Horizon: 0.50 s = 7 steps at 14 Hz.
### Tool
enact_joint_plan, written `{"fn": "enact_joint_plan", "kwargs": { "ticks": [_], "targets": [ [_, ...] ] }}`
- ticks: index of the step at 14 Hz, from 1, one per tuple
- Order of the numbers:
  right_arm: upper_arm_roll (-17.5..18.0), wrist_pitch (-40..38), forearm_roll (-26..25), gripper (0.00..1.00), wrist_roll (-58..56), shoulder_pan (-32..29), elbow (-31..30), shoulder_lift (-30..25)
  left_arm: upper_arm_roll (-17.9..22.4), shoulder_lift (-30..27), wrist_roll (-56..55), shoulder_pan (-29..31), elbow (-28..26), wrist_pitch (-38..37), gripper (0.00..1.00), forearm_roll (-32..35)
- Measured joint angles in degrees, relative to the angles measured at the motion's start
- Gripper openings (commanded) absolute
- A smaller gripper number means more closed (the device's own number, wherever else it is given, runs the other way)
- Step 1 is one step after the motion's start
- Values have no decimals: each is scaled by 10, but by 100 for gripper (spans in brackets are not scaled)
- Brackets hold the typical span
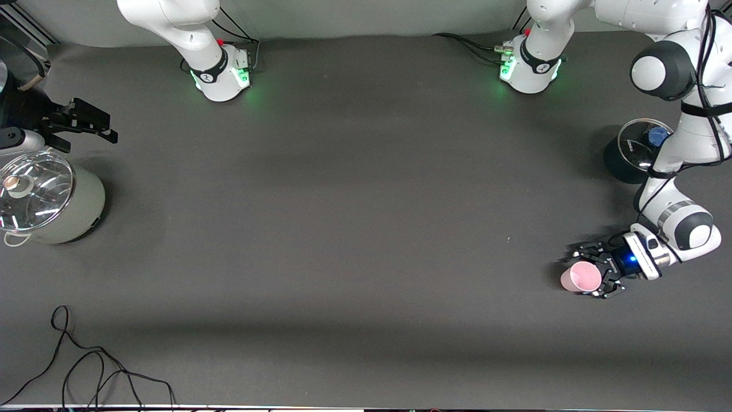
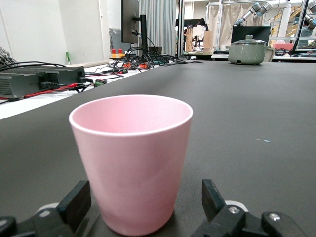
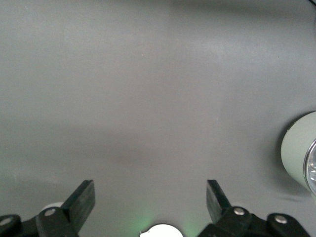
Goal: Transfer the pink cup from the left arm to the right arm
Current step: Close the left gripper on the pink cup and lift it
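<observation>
My left gripper closes on the cup now: its fingers reach beside the pink cup's lower side point(image 1: 567, 281) point(image 2: 138, 205), so closing now would catch the cup.
The pink cup point(image 1: 580, 277) stands upright on the dark table near the left arm's end, nearer to the front camera than the dark pot. My left gripper point(image 1: 589, 273) lies low at the table with the cup between its black linkage fingers. In the left wrist view the pink cup point(image 2: 132, 158) fills the middle, and the left gripper point(image 2: 144, 195) is open with a gap between each finger and the cup wall. My right gripper point(image 1: 111, 129) hangs open over the table at the right arm's end, beside the pale green pot. In its own view the right gripper point(image 3: 150, 195) holds nothing.
A pale green pot point(image 1: 51, 200) with a glass lid stands at the right arm's end, its wall also showing as the pale green pot point(image 3: 301, 158). A dark pot point(image 1: 635, 151) with a glass lid and blue knob stands under the left arm. A black cable point(image 1: 86, 366) lies near the front edge.
</observation>
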Motion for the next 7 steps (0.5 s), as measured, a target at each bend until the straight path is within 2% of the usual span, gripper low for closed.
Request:
{"fn": "enact_joint_plan", "kwargs": {
  "ticks": [2,3,5,7],
  "targets": [
    [0,0,0,100,0,0,0,0,-1,0,0,0,0,7,98,0],
    [0,0,0,100,0,0,0,0,-2,0,0,-1,0,10,94,0],
    [0,0,0,100,0,0,0,0,-2,0,0,-3,0,12,74,0],
    [0,0,0,100,0,0,0,0,-2,0,0,-3,1,12,64,0]
  ]
}}
